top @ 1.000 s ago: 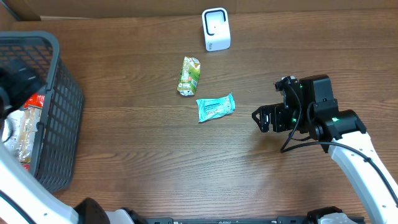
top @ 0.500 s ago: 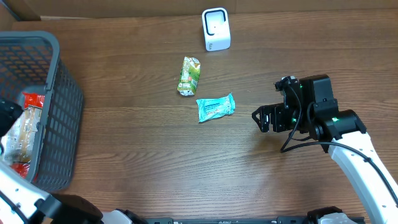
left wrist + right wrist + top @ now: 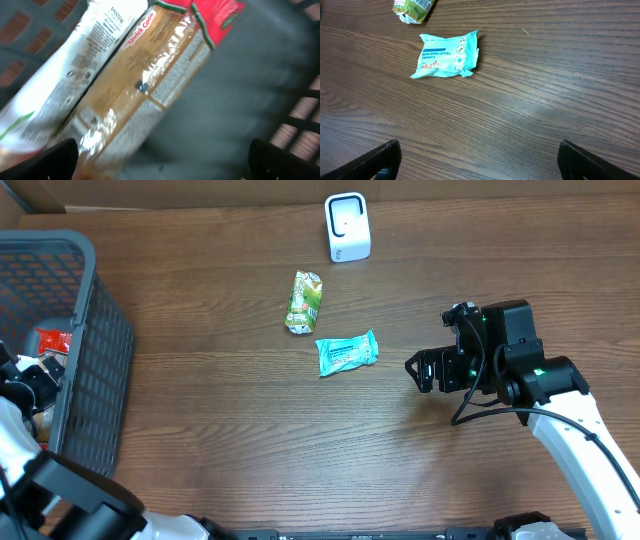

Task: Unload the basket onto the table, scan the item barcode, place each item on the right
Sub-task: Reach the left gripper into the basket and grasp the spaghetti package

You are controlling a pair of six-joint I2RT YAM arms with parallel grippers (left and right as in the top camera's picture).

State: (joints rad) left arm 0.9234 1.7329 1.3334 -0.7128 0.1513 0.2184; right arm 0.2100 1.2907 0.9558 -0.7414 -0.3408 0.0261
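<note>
The Quick Cook packet's barcode needs to be shown to the white scanner next, so my left gripper will grab the packet by its clear middle [image 3: 145,87].
My left gripper [image 3: 165,167] is open inside the grey basket [image 3: 95,330], its jaws wide apart. Just ahead of the left fingertip lies a clear packet [image 3: 150,75] with a red end and "Quick Cook" printed on it. A white Pantene tube [image 3: 75,55] lies against it. In the overhead view the red end of that packet [image 3: 52,340] shows beside my left arm. The white scanner [image 3: 347,227] stands at the back of the table. My right gripper [image 3: 480,162] hangs open over bare wood, right of a teal wipes packet [image 3: 447,55].
A green snack packet [image 3: 304,302] lies left of and below the scanner, with the teal wipes packet [image 3: 346,352] just in front of it. The basket's mesh walls close in around my left gripper. A cardboard edge runs along the back.
My left arm has shifted inside the basket toward its near side, uncovering the red packet end. The right arm and the packets on the table have not moved.
</note>
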